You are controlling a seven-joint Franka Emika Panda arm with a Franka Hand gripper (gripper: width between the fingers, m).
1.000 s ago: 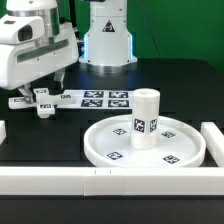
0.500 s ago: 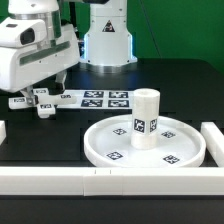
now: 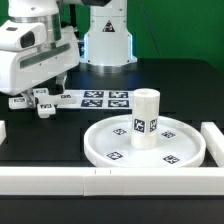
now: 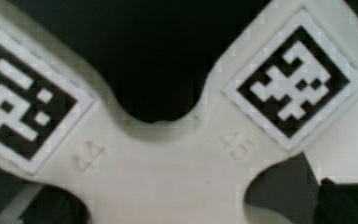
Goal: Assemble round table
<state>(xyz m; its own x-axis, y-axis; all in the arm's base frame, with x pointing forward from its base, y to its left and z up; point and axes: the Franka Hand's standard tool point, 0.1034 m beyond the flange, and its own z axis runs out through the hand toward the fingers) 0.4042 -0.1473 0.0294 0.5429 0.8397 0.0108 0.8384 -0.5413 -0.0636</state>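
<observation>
My gripper closes on the piece now, since my fingers reach down on either side of its middle. Closing now would catch the cross-shaped piece (image 3: 38,101).
The cross-shaped piece (image 3: 38,101) lies on the black table at the exterior view's left, white with small square tags. My gripper (image 3: 44,92) is down over it, its fingers straddling the hub. In the wrist view the cross-shaped piece (image 4: 167,160) fills the frame, two tagged arms spreading from the hub. The gripper (image 4: 179,216) shows only as dark finger edges in the corners, open and not yet gripping the piece. The large rimmed round disc (image 3: 105,150) lies at the front right, with the short thick cylinder (image 3: 147,117) standing upright on it.
The marker board (image 3: 100,98) lies flat behind the disc, just right of the cross-shaped piece. White border blocks run along the front edge (image 3: 60,180) and the right side (image 3: 212,140). The robot base (image 3: 108,40) stands at the back.
The hand has shifted slightly over the cross-shaped piece. The piece, disc and cylinder stay about where they were.
</observation>
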